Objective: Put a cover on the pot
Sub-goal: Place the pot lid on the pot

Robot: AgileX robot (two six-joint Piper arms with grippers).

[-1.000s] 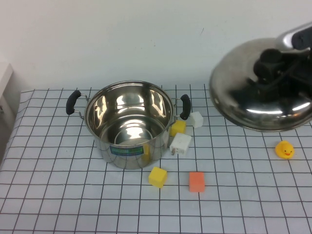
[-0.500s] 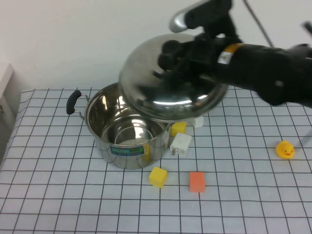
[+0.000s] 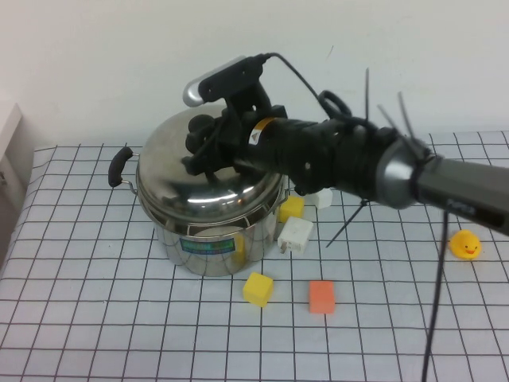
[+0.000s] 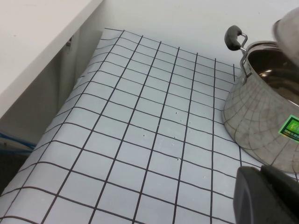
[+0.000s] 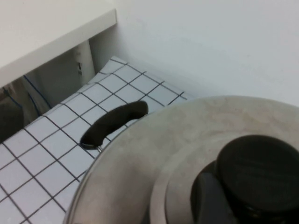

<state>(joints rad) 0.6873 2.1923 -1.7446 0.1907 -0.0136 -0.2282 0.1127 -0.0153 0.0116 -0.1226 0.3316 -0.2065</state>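
Note:
The lid's front edge is above the pot's rim, so it comes down first in my right gripper, and it is too early to release it.
The steel pot (image 3: 208, 247) with a blue-green label stands left of centre on the grid mat. The domed steel lid (image 3: 187, 195) lies over its mouth, tilted, with the front edge raised so that a strip of the inside shows. My right gripper (image 3: 207, 139) is shut on the lid's black knob (image 5: 261, 179), above the pot. The right wrist view shows the lid (image 5: 135, 163) and one black pot handle (image 5: 114, 122). My left gripper (image 4: 268, 196) is shut and empty, well in front of the pot (image 4: 261, 116), out of the high view.
Two yellow cubes (image 3: 257, 288) (image 3: 289, 208), a white charger (image 3: 295, 235), a white cube (image 3: 320, 196) and an orange cube (image 3: 321, 296) lie right of the pot. A rubber duck (image 3: 464, 244) sits far right. A white shelf (image 4: 37, 42) stands at the left.
My right arm has carried the lid from the far right leftward and down onto the pot. The small objects have not moved.

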